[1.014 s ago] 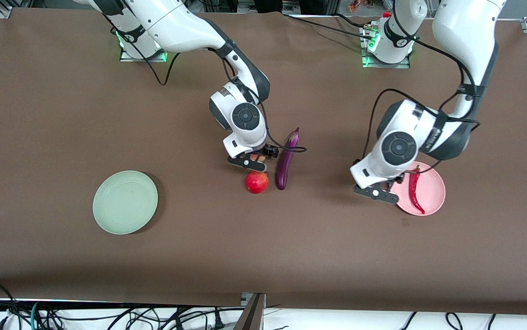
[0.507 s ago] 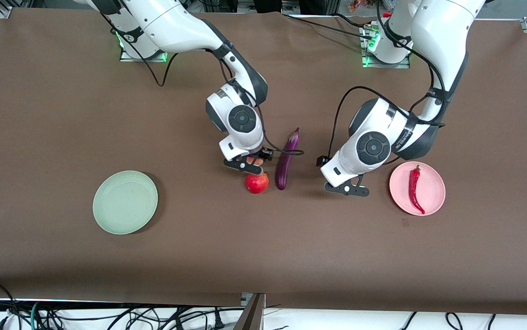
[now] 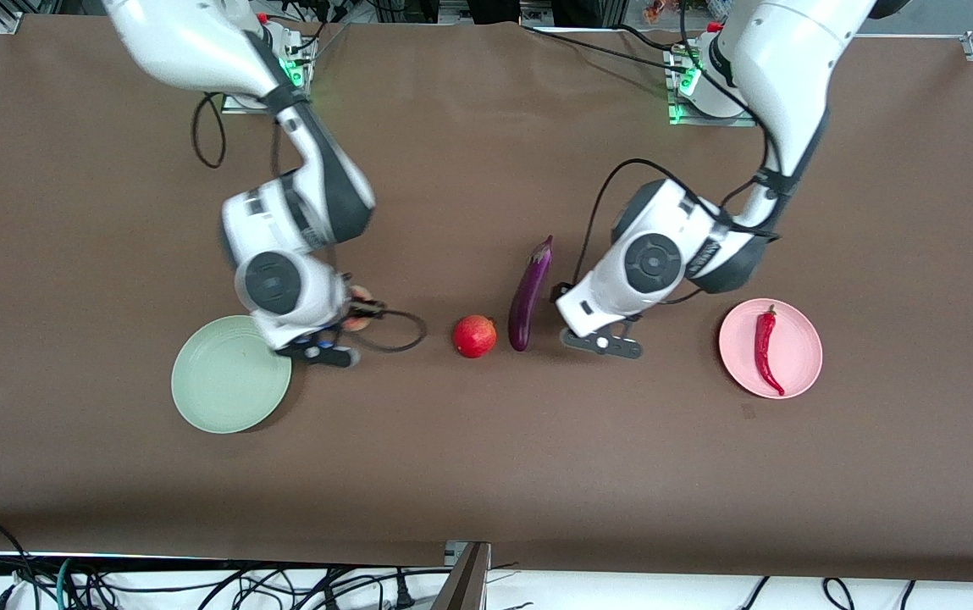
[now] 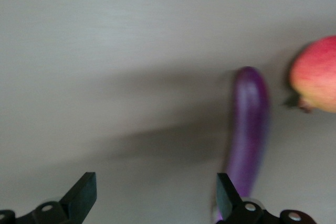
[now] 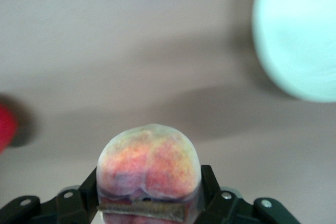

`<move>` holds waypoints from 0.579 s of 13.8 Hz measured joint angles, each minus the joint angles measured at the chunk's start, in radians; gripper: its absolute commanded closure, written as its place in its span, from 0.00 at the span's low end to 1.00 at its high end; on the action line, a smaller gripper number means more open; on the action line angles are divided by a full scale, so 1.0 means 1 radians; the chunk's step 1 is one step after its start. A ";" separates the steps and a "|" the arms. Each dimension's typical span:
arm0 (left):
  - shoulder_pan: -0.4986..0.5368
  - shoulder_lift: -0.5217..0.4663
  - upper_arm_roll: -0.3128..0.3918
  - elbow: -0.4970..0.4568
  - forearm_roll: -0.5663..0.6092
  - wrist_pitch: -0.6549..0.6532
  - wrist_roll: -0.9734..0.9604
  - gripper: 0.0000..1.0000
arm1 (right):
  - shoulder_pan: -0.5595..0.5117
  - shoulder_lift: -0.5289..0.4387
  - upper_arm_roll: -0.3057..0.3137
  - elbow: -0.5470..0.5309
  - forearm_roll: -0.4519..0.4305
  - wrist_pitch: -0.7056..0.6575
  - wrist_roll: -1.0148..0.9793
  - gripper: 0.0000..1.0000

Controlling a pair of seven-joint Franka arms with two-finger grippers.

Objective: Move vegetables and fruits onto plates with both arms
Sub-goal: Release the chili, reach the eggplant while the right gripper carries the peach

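The left gripper grabs the eggplant (image 3: pixel 540 263) around its middle next, to put the eggplant on the pink plate (image 3: pixel 801 339).
My right gripper (image 3: pixel 353 317) is shut on the yellowish-orange peach (image 3: pixel 359 305) and holds it over the table just beside the pale green plate (image 3: pixel 223 381). In the right wrist view the peach (image 5: pixel 149 161) sits between the fingers, with the green plate (image 5: pixel 299 35) ahead. My left gripper (image 3: pixel 596 335) is open and empty beside the purple eggplant (image 3: pixel 531 292). The left wrist view shows the eggplant (image 4: pixel 248 129) by one fingertip (image 4: pixel 226 195) and the red pomegranate (image 4: pixel 317 74) past it. The pomegranate (image 3: pixel 474 336) lies next to the eggplant. The red chili (image 3: pixel 765 347) lies on the pink plate (image 3: pixel 801 339).
Brown cloth covers the table (image 3: pixel 486 457). A black cable loop (image 3: pixel 393 335) hangs from the right wrist, low over the table between the peach and the pomegranate. The arm bases stand at the table's edge farthest from the front camera.
My right arm lifted the peach from beside the pomegranate and carried it toward the green plate. My left arm moved away from the pink plate to beside the eggplant.
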State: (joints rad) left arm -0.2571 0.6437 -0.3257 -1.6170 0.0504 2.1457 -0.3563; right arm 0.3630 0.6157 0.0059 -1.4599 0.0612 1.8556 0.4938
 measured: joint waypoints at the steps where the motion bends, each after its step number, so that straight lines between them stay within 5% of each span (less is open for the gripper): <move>1: -0.031 0.020 -0.002 -0.004 -0.001 0.036 -0.026 0.00 | -0.051 0.000 -0.007 -0.002 0.000 -0.002 -0.074 0.71; 6: -0.148 0.096 0.001 -0.008 -0.001 0.137 -0.229 0.00 | -0.285 0.017 -0.017 -0.018 -0.035 -0.002 -0.325 0.71; 7: -0.159 0.109 0.002 -0.008 0.000 0.150 -0.247 0.18 | -0.310 0.030 -0.017 -0.019 -0.040 0.000 -0.336 0.71; 8: -0.166 0.120 0.006 -0.008 0.005 0.167 -0.252 0.65 | -0.327 0.045 -0.017 -0.019 -0.041 0.009 -0.342 0.71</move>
State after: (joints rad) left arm -0.4230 0.7641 -0.3192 -1.6250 0.0555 2.3127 -0.6082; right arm 0.0362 0.6602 -0.0111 -1.4791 0.0201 1.8648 0.1515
